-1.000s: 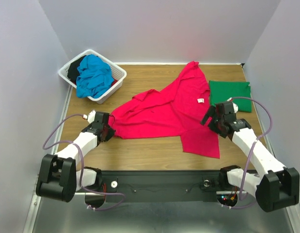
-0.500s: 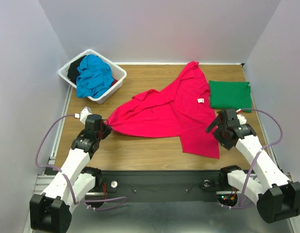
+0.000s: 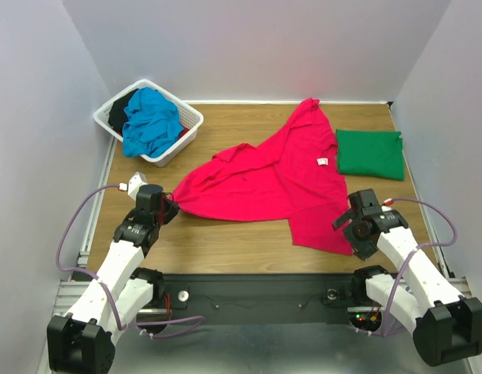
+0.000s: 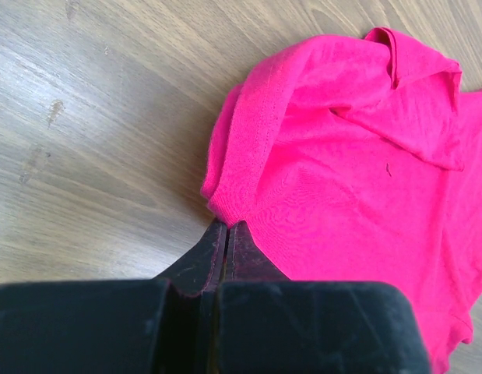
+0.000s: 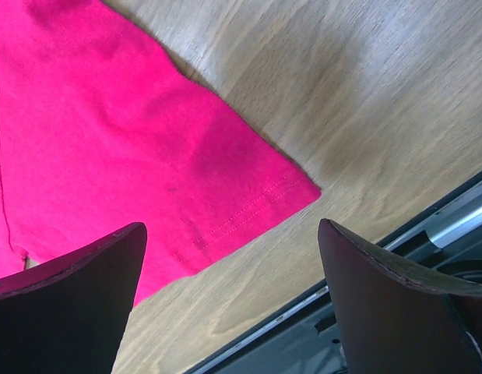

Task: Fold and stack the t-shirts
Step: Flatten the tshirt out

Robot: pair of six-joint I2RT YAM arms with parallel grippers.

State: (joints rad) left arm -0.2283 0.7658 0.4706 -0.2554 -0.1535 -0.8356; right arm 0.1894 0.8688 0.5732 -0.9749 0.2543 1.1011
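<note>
I need to lower my right gripper before it closes on the corner of the t-shirt's hem. Its fingers are above the corner and their shadows are apart, so they would miss the corner if I closed now.
The crimson-pink t-shirt (image 3: 272, 183) lies spread out and rumpled on the wooden table, its white neck label (image 3: 321, 162) facing up. My left gripper (image 3: 169, 209) is shut on the shirt's left corner, raised above the table; in the left wrist view the jaws (image 4: 225, 227) meet at the bunched pink hem (image 4: 318, 179). My right gripper (image 3: 351, 231) is open and empty above the shirt's near right hem corner (image 5: 299, 191), one finger to either side (image 5: 233, 257). The green t-shirt (image 3: 369, 153) lies folded at the back right. The turquoise-blue t-shirt (image 3: 151, 121) is heaped in the basket.
The white lattice laundry basket (image 3: 190, 123) stands at the back left and also holds some dark cloth. The table's near edge with its black rail (image 3: 256, 290) runs just below the right gripper and shows in the right wrist view (image 5: 451, 226). Grey walls close in on three sides.
My right gripper has moved toward the near edge along the shirt's right side, to the hem corner. My left arm swung its elbow back while its gripper stayed at the shirt's left corner.
</note>
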